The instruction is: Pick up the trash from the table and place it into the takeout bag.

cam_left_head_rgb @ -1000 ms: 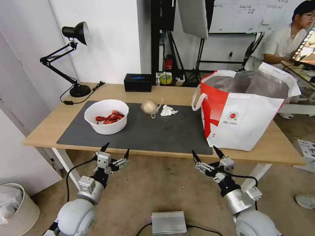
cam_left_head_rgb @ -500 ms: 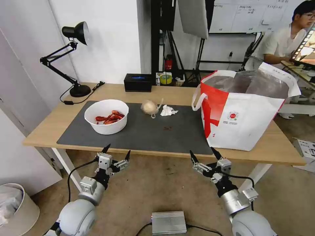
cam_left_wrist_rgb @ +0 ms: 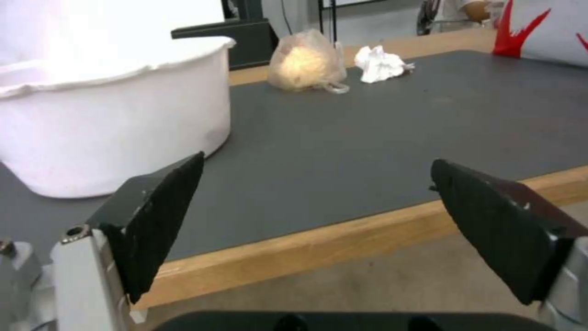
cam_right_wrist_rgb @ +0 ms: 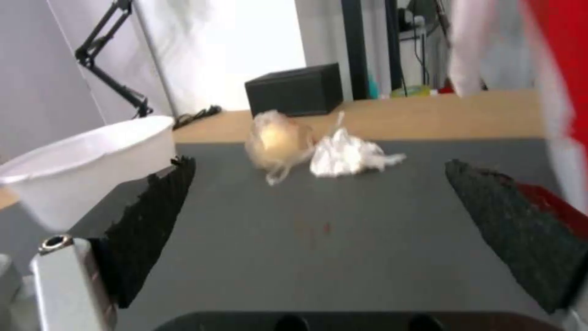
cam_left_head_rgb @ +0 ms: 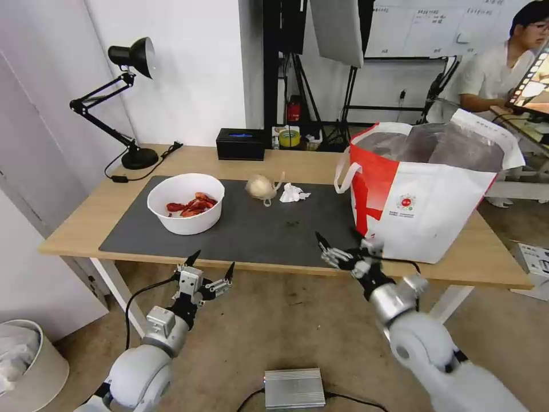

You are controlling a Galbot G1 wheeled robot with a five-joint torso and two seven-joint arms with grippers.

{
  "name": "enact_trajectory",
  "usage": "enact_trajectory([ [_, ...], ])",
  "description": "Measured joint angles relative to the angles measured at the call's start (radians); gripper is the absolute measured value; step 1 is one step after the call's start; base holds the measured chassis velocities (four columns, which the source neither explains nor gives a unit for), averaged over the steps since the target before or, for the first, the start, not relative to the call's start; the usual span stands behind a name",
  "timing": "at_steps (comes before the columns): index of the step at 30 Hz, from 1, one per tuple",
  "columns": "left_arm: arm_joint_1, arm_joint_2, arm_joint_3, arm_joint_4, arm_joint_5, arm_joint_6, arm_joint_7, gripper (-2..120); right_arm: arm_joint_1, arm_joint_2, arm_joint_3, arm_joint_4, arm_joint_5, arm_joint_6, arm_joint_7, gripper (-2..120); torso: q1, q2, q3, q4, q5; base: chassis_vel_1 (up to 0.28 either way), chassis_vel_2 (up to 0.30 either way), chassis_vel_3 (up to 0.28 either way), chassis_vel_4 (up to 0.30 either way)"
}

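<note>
My right gripper grabs the beige wrapped ball by its round body [cam_left_head_rgb: 259, 186] next, to put it into the takeout bag [cam_left_head_rgb: 426, 189].
On the table [cam_left_head_rgb: 80, 229], the dark mat [cam_left_head_rgb: 257, 229] holds a white bowl [cam_left_head_rgb: 185, 203] of red shells, a beige wrapped ball [cam_left_head_rgb: 260, 187] and a crumpled tissue [cam_left_head_rgb: 293, 194]. The white and red takeout bag [cam_left_head_rgb: 426, 189] stands open at the right end. My right gripper [cam_left_head_rgb: 337, 237] is open over the mat's front edge, left of the bag. The right wrist view faces the ball [cam_right_wrist_rgb: 277, 140] and tissue [cam_right_wrist_rgb: 349, 154] between its open fingers [cam_right_wrist_rgb: 153, 216]. My left gripper [cam_left_head_rgb: 213, 262] is open just in front of the table's front edge, near the bowl [cam_left_wrist_rgb: 116, 115].
A black box [cam_left_head_rgb: 240, 143] and a black desk lamp [cam_left_head_rgb: 128, 103] stand at the back of the table. A grey metal unit [cam_left_head_rgb: 294, 388] lies on the floor between my arms. A bin [cam_left_head_rgb: 28, 360] sits on the floor at the left.
My right arm has risen and reached forward from in front of the table edge to over the mat's front. The left gripper has shifted slightly to the right.
</note>
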Motion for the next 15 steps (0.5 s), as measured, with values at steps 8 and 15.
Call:
enact_trajectory([
  [8, 0.010, -0.010, -0.019, 0.003, 0.001, -0.002, -0.001, 100, 0.220, 0.060, -0.167, -0.131, -0.012, -0.115, 0.156, 100, 0.000, 0.000, 0.000, 0.0000, 0.0001, 0.000, 0.000, 0.000, 0.000],
  [15, 0.015, -0.029, -0.028, 0.014, 0.005, -0.004, -0.002, 100, 0.445, 0.146, -0.301, -0.313, -0.003, -0.200, 0.304, 100, 0.000, 0.000, 0.000, -0.0001, 0.0000, 0.000, 0.000, 0.000, 0.000],
])
